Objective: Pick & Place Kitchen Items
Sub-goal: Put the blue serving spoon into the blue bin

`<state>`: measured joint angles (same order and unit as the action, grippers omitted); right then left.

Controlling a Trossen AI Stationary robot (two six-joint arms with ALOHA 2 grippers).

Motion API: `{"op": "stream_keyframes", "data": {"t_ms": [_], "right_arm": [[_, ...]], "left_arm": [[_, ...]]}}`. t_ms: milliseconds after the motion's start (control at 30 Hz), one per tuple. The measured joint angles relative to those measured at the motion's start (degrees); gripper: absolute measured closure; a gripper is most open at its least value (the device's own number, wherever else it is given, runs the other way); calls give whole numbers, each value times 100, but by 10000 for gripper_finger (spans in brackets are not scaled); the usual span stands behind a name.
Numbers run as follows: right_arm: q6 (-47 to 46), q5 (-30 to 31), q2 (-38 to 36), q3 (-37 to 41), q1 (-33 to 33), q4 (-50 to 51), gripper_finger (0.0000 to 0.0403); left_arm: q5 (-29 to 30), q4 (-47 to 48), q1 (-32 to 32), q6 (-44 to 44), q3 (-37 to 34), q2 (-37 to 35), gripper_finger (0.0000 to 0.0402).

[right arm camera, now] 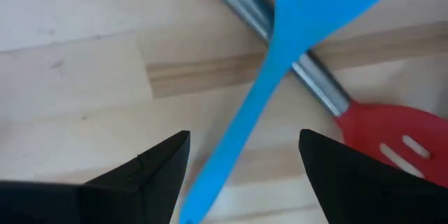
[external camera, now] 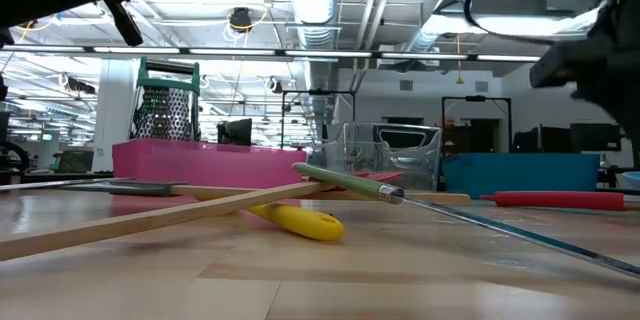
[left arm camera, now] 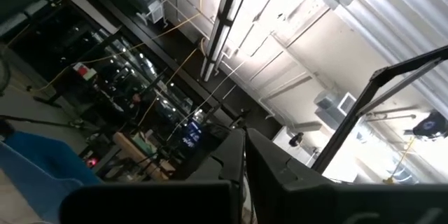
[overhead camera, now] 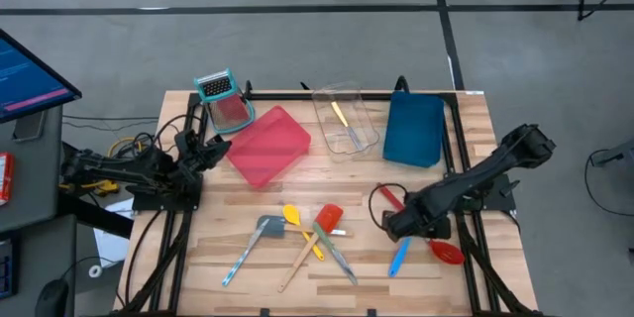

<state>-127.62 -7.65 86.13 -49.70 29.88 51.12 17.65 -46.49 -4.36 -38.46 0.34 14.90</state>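
Observation:
I will take hold of the blue serving spoon by its slim handle with my right gripper next. Then I can sort it into the blue tray.
A blue serving spoon lies on the table at the front right, with its head end across the metal shaft of a red slotted spoon. My right gripper hovers low over them, open. Its fingers stand on either side of the blue handle without touching it. A yellow spoon, a red wooden-handled spatula, a grey-teal spatula and a green-handled knife lie crossed at the front middle. My left gripper waits shut at the table's left edge, pointing upward.
A red tray, a clear tray holding a yellow-handled knife, and a blue tray stand along the far side. A teal-topped grater stands at the far left. Bare wood lies between the two utensil groups.

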Motion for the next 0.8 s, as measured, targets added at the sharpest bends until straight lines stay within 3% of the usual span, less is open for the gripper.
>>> {"op": "stream_keyframes", "data": {"t_ms": [300, 400, 700, 800], "right_arm": [[5, -302, 640, 223, -6, -810, 135], [5, -309, 752, 226, -39, -903, 154], [-13, -305, 789, 224, -43, -982, 317], [-19, -267, 788, 216, -45, -995, 355]], "left_arm": [[-2, -5, -1, 2, 1, 37, 399], [25, -8, 0, 2, 2, 37, 399], [39, -7, -2, 2, 2, 35, 399], [39, -8, 0, 2, 0, 35, 399]]}}
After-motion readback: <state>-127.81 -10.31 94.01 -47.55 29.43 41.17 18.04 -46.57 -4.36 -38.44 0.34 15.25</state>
